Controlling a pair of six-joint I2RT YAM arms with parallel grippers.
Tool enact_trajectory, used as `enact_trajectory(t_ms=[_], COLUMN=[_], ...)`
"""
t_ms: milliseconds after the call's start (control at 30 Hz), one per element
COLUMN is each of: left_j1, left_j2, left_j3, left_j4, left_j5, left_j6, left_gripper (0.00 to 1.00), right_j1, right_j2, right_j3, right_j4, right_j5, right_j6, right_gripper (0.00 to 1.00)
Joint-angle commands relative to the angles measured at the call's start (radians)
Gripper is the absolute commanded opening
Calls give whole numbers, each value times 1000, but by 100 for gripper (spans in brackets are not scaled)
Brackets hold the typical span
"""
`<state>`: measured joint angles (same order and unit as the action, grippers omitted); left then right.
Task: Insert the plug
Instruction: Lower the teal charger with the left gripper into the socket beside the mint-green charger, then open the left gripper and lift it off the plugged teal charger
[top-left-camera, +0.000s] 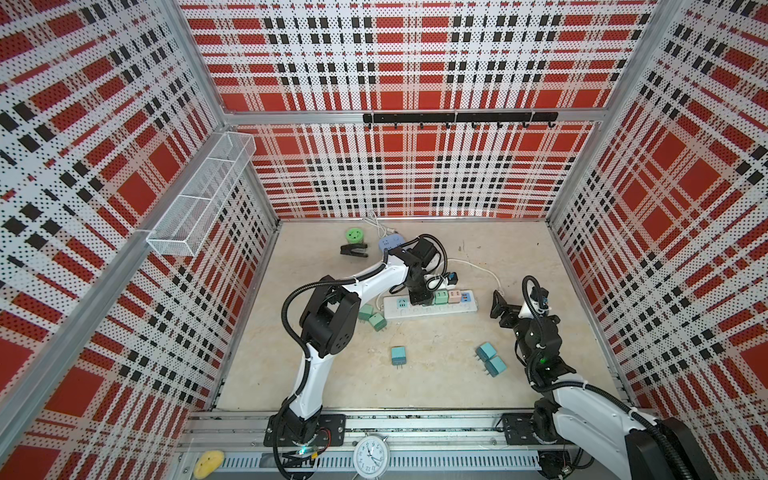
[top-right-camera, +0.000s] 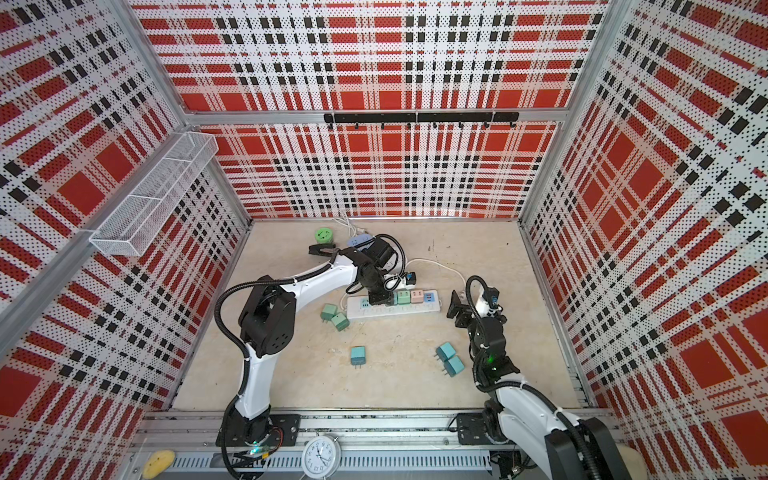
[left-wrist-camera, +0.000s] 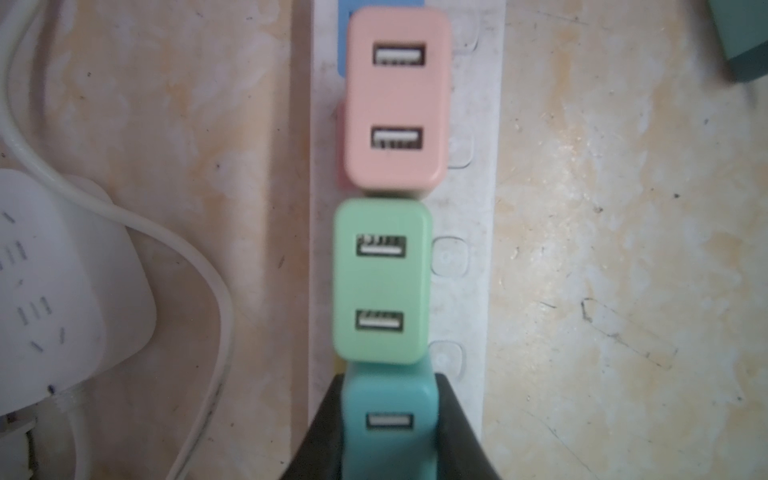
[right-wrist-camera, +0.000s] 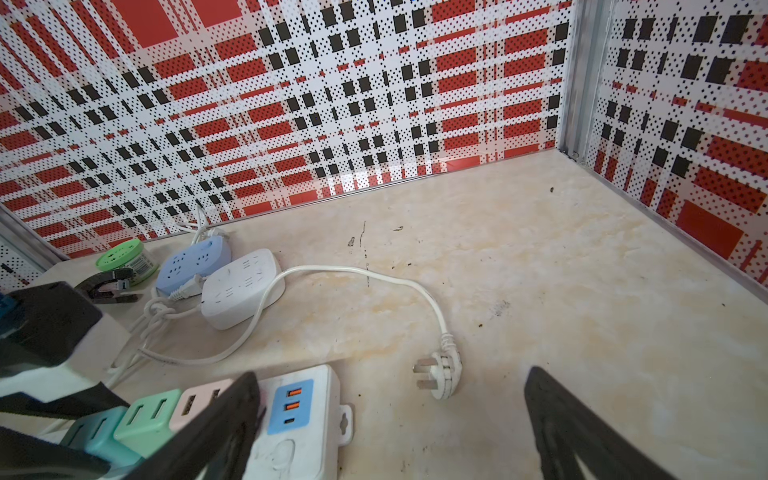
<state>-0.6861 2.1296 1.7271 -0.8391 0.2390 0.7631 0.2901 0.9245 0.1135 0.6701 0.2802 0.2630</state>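
Note:
The teal plug's top is level with the seated green plug on the power strip, so it is now time for my left gripper to release the teal plug.
My left gripper is shut on a teal plug, one black finger on each side of it. The plug stands upright on the white power strip, right against a green plug; a pink plug sits beyond that. Its prongs are hidden. In both top views the left gripper points down onto the strip. My right gripper is open and empty, beside the strip's end with the blue USB panel, as a top view shows.
Loose teal plugs and green ones lie on the floor in front of the strip. A white cord ends in a three-pin plug. Behind lie a white socket block, a blue one and a green round one.

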Motion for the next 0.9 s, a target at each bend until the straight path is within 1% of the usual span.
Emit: enact_trajectory(t_ms=[0,67,133,167,333,467,533,633,733,867], left_j1=[-7,-7,-7,-7,-9,-9,0,14,22,32], left_j2=[34,10,-17,-36,-155,-279,-353,-494,-627,-767], left_j3=[-4,-8,-10,-13,-53,-112,-162,-281,-408,-548], left_j4=[-38,-36,-35,-34,2,65,127,304,520,729], left_j5=[10,2,6,10,-6,-22,-9,-13,-81,-180], left_j6=[12,11,6,11,16,-5,-27,-84,-156,-243], left_gripper=[7,36,51,100,99,99,99,99,99,99], right_j1=[-4,-5,-5,-4,-4,-3,-4,-5,-4,-5], right_j2=[7,8,1,-9,-41,-35,-28,-19,-16,6], right_j3=[7,10,9,9,3,17,27,34,37,42], right_j4=[51,48,37,20,-13,-38,-51,-53,-52,-34], right_j5=[5,19,50,69,145,143,127,95,49,29], right_j6=[11,14,30,41,79,78,71,59,46,39], right_gripper=[100,100,100,100,100,100,100,100,100,100])
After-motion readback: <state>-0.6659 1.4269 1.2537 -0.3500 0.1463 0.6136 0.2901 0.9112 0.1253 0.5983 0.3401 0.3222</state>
